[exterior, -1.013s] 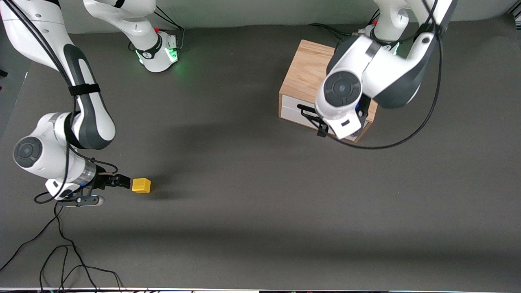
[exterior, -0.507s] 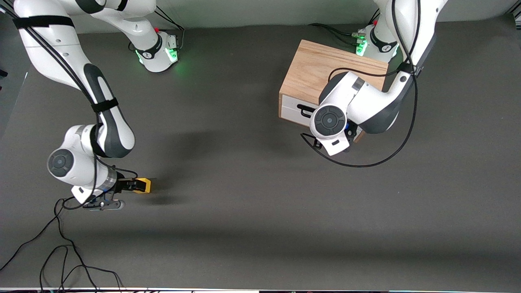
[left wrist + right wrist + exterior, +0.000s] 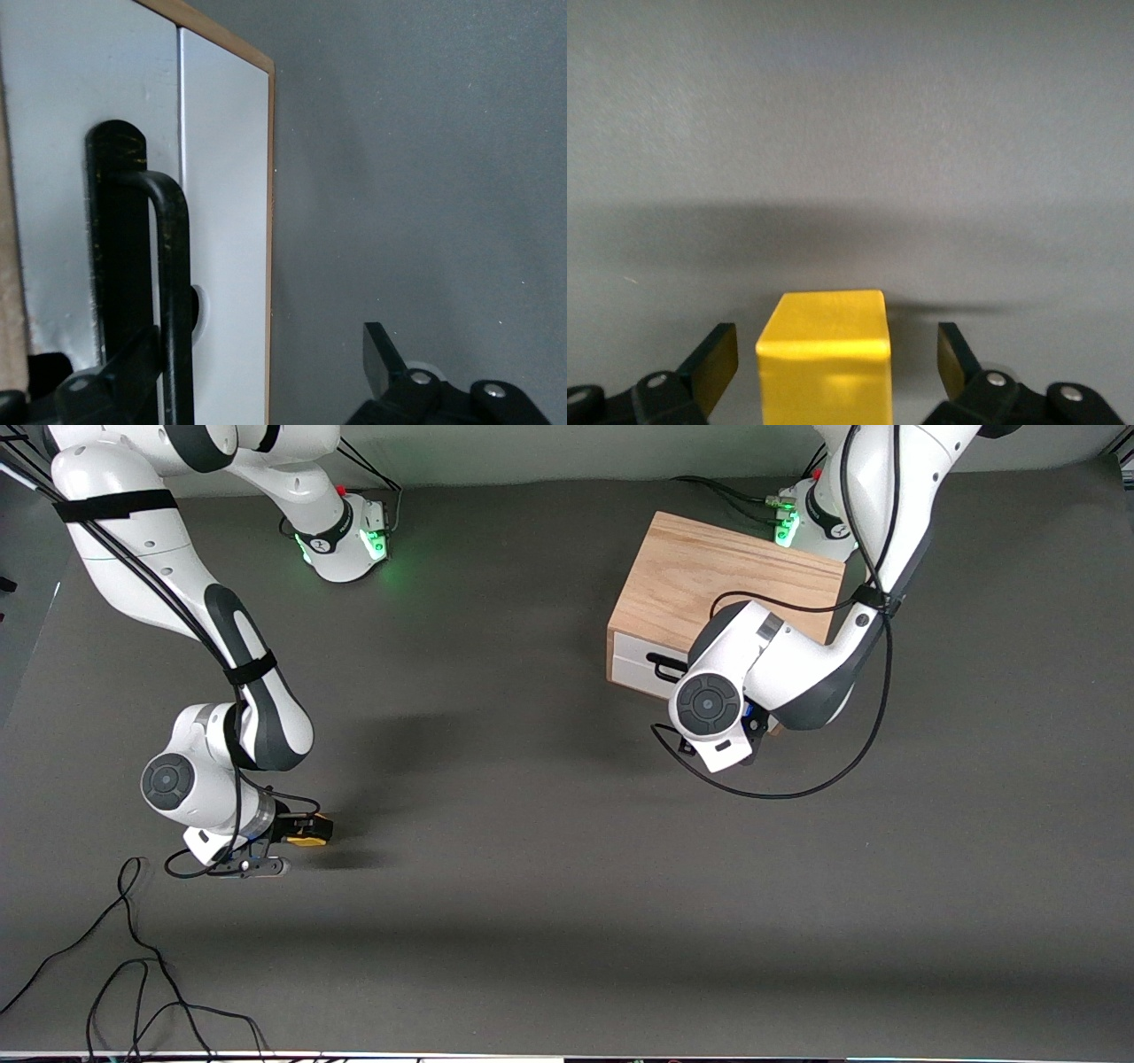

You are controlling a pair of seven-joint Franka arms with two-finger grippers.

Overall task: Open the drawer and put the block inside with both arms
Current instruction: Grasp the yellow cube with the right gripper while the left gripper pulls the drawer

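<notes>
My right gripper should close: the right wrist view shows the yellow block between its fingers.
The yellow block lies on the dark mat toward the right arm's end of the table. My right gripper is down at the mat, open, with a finger on each side of the block and a gap on both sides. The oak box stands near the left arm's base. Its white drawer front looks shut. My left gripper is open in front of the drawer. The black wire handle stands just inside one fingertip. In the front view the left wrist hides that gripper.
A loose black cable lies on the mat at the front camera's edge near the right arm's end. The left arm's cable hangs in a loop in front of the box. Bare mat lies between block and box.
The right gripper has slid forward from beside the block until its fingers stand on both sides of it. The left arm has come down and closer in front of the drawer handle.
</notes>
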